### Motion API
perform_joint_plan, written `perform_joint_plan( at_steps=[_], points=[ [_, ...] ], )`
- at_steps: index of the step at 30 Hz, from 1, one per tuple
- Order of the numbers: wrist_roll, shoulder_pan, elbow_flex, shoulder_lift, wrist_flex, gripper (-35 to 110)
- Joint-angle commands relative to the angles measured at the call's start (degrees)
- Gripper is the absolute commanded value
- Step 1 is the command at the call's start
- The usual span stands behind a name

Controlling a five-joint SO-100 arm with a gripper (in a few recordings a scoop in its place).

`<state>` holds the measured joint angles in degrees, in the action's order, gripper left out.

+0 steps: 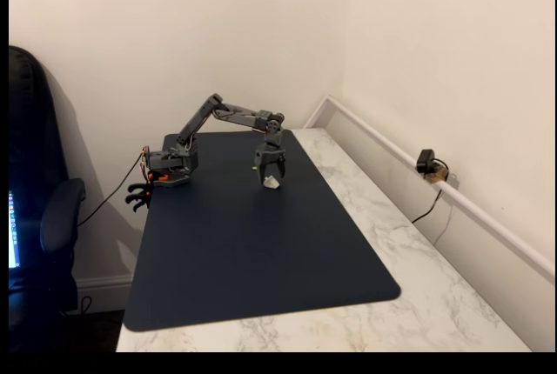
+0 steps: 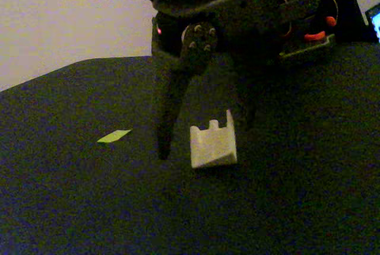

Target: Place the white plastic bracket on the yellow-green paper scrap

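My gripper will grab the bracket by its opposite sides next, to put the white plastic bracket (image 1: 271,183) on the yellow-green paper scrap.
The white plastic bracket (image 2: 212,143) rests on the dark mat (image 2: 285,207), a small notched wedge. My gripper (image 2: 205,139) points down over it and is open. One finger (image 2: 166,112) stands left of the bracket with a gap between them, and the other finger (image 2: 244,104) is just behind its right side. The yellow-green paper scrap (image 2: 114,136) lies flat on the mat, left of the gripper and apart from it. From the higher fixed view the gripper (image 1: 270,174) hangs over the bracket (image 1: 271,183) near the mat's far edge.
The dark blue mat (image 1: 252,252) covers most of a marble table (image 1: 409,243). The arm's base (image 1: 170,168) sits at the mat's far left corner. A small camera (image 1: 428,165) stands on the wall rail at right. A dark chair (image 1: 39,217) is at left.
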<state>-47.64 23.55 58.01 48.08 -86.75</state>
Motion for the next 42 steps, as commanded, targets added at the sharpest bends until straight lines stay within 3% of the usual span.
perform_joint_plan(
  at_steps=[1, 15, 28, 42],
  points=[
    [-0.5, -0.5, 1.1, 6.3, 0.6, 39],
    [-0.5, -0.9, 0.6, 2.9, 2.3, 27],
    [-0.5, -1.0, -0.7, 0.9, 0.3, 0],
    [2.6, 0.4, -8.1, 11.4, -10.7, 0]
  ],
)
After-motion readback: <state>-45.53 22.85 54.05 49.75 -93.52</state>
